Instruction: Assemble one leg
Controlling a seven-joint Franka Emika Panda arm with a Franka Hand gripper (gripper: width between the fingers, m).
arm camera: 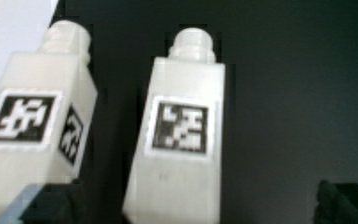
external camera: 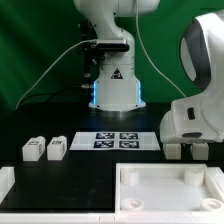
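My gripper's fingers don't reach the black-and-white tag (arm camera: 181,128) on the middle leg yet. My gripper should first lower about 2 cm and then close on the leg.
In the wrist view two white legs with black-and-white tags lie side by side on the black table, one (arm camera: 190,125) between my fingers and the other (arm camera: 34,110) just outside them. My gripper (arm camera: 190,206) is open, with its dark fingertips (arm camera: 350,200) on either side of the middle leg and not touching it. In the exterior view my gripper (external camera: 186,146) hangs low at the right over these two legs (external camera: 174,150). Two more legs (external camera: 33,148) (external camera: 56,148) lie at the left.
The marker board (external camera: 115,140) lies in the middle in front of the robot base (external camera: 112,90). The large white panel (external camera: 165,178) with a raised rim lies at the front right. A white rim piece (external camera: 6,185) sits at the front left.
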